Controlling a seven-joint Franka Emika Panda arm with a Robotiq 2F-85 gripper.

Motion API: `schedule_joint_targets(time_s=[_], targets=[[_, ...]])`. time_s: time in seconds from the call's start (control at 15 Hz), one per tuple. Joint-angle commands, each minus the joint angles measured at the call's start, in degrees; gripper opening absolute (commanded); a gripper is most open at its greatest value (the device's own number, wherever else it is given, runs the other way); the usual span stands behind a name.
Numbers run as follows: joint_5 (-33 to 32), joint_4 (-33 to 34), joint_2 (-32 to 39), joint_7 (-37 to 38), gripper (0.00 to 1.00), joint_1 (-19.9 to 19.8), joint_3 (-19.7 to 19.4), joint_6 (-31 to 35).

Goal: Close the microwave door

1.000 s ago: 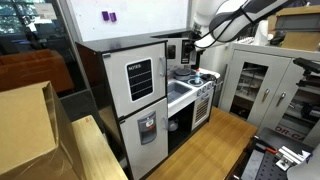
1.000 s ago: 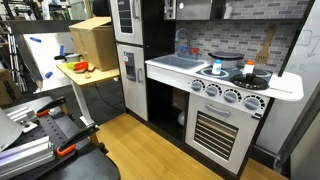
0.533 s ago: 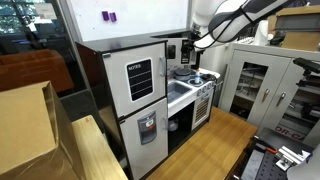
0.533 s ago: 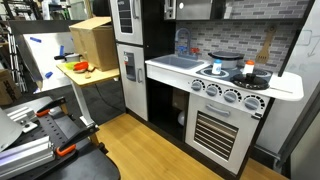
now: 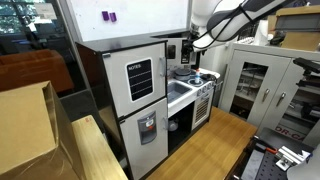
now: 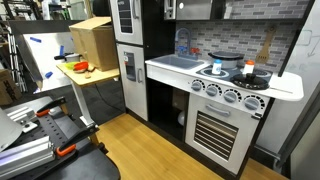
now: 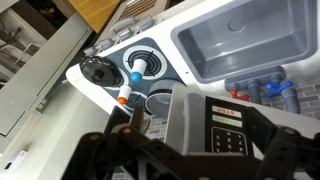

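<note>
The microwave door's edge (image 7: 180,118) is between my spread fingers, with one finger on either side, so my gripper should close now and would hold the door.
The microwave door (image 7: 185,118) is a small grey-silver panel standing open, swung out from the toy kitchen's microwave, whose keypad panel (image 7: 228,125) shows beside it. In an exterior view the door (image 5: 170,49) juts out under the upper cabinet, next to the white fridge. My gripper (image 7: 205,145) comes in from the bottom of the wrist view. Its dark fingers (image 7: 134,115) are spread wide and hold nothing, with the door and keypad seen between them. In an exterior view the gripper (image 5: 192,43) hangs just beside the door, at microwave height.
Below are the sink (image 7: 245,40), the stove burners (image 7: 140,68) with a blue-capped bottle (image 7: 131,84), and the silver oven door (image 6: 222,135). White fridge doors (image 5: 140,85) stand beside the microwave. A cardboard box (image 6: 92,40) and a metal cabinet (image 5: 258,85) stand nearby.
</note>
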Motion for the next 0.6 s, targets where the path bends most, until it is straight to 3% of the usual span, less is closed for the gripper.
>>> schedule_joint_targets(time_s=[0.0, 0.07, 0.53], targets=[[-0.5, 2.0, 1.3, 1.1, 0.84, 0.7, -0.5, -2.1], [-0.2, 2.1, 1.4, 0.9, 0.74, 0.7, -0.5, -2.2], [-0.1, 2.3, 1.8, 0.5, 0.26, 1.1, -0.6, -2.6]])
